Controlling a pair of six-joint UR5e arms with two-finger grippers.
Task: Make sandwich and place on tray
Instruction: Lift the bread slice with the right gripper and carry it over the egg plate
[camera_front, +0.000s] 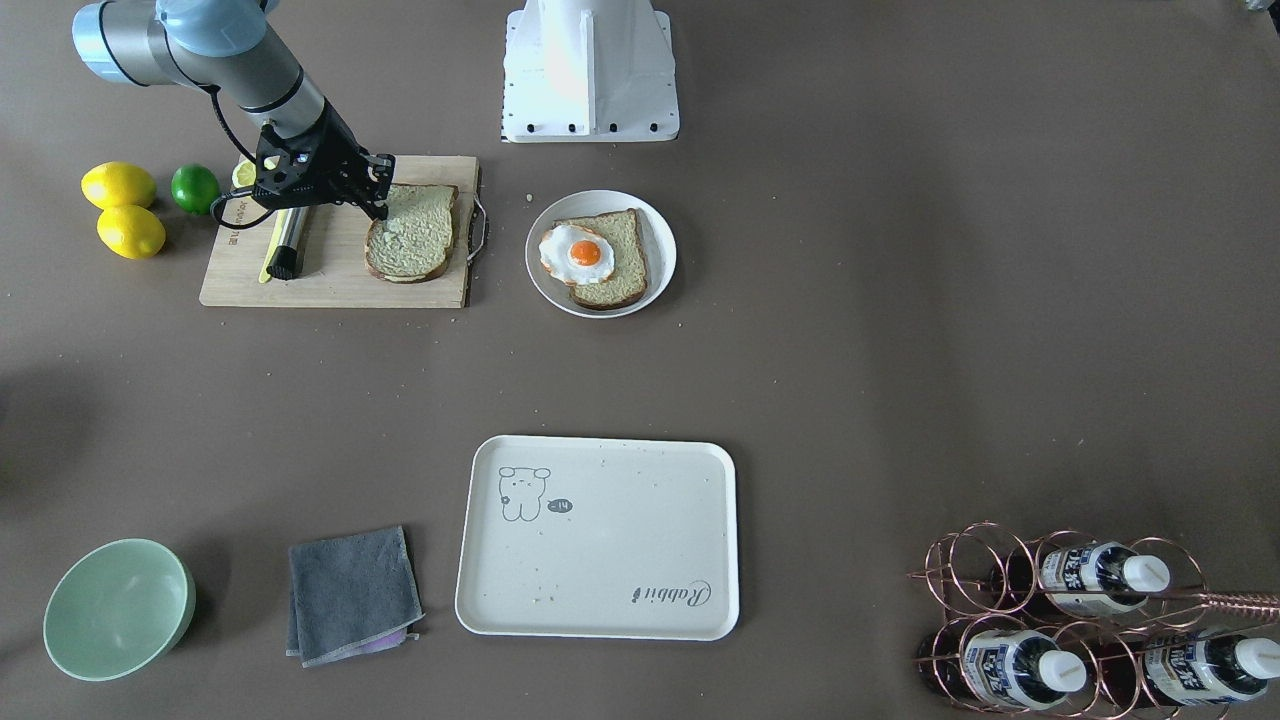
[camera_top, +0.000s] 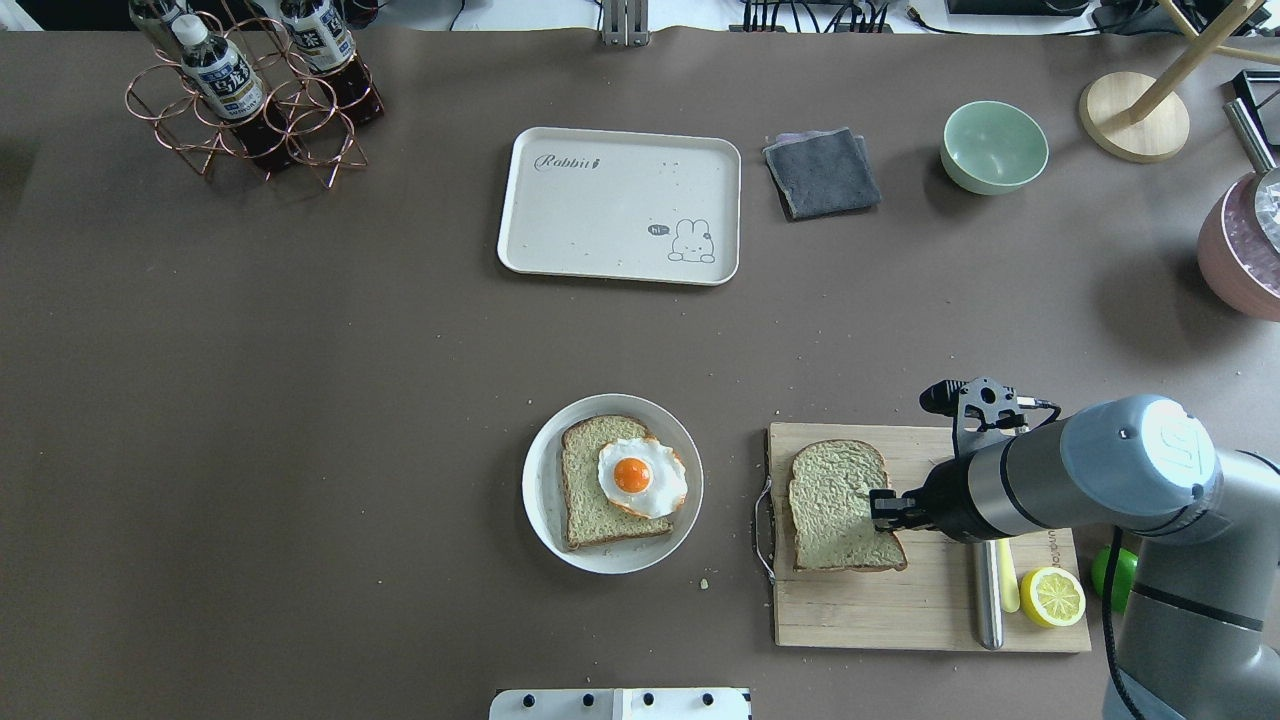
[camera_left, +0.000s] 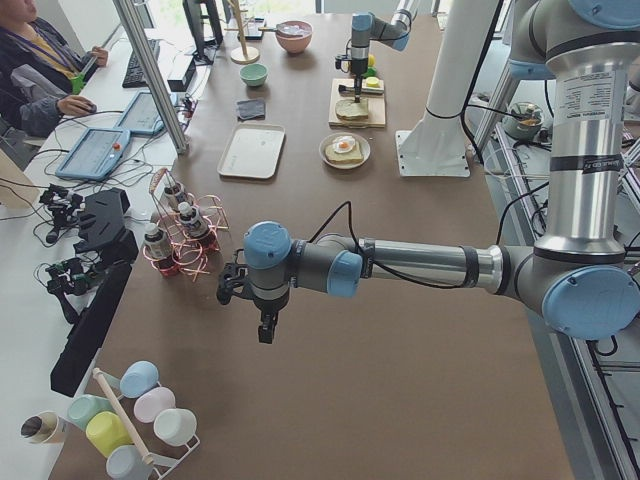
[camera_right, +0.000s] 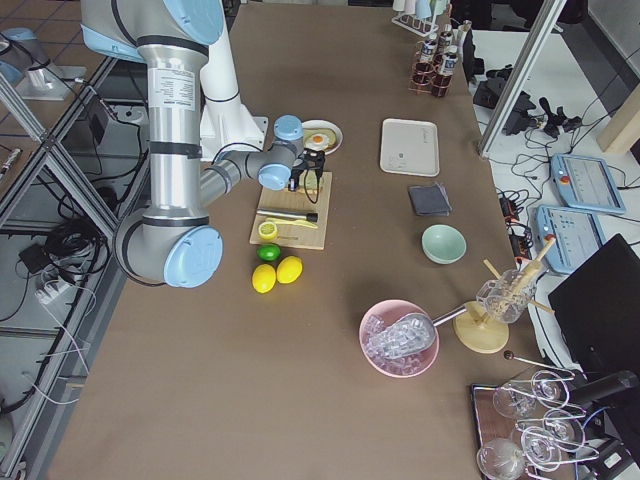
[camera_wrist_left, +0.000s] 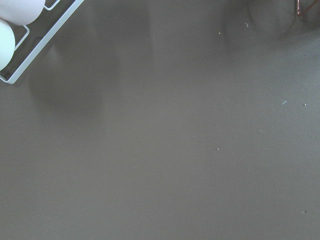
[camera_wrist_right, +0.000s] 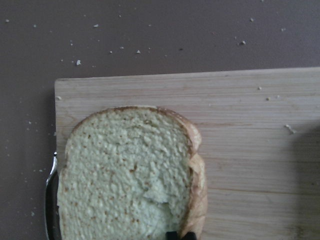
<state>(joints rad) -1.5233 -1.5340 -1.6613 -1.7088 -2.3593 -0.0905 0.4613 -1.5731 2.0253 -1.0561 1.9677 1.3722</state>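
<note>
The right gripper lifts the bread slice by its crust edge (camera_front: 374, 230) beside the knife next, to top the fried egg (camera_front: 578, 256) and finish the sandwich.
One bread slice (camera_top: 838, 505) lies flat on the wooden cutting board (camera_top: 900, 610). A second slice (camera_top: 585, 495) lies on the round white plate (camera_top: 545, 510) with the fried egg (camera_top: 640, 478) on top. The cream tray (camera_top: 600, 210) with "Rabbit" script lies bare at the far middle. My right gripper (camera_top: 885, 505) is low over the right edge of the board's slice, jaws slightly apart; one fingertip (camera_wrist_right: 172, 235) shows at the crust. My left gripper (camera_left: 265, 325) hangs over bare table far to the left; I cannot tell its state.
A knife (camera_top: 988, 600), a lemon half (camera_top: 1052, 596) and a lime (camera_top: 1115, 572) are by the board's right end. Two lemons (camera_front: 118, 185) lie beyond. A grey cloth (camera_top: 822, 172), green bowl (camera_top: 994, 146) and bottle rack (camera_top: 250, 95) stand along the far edge.
</note>
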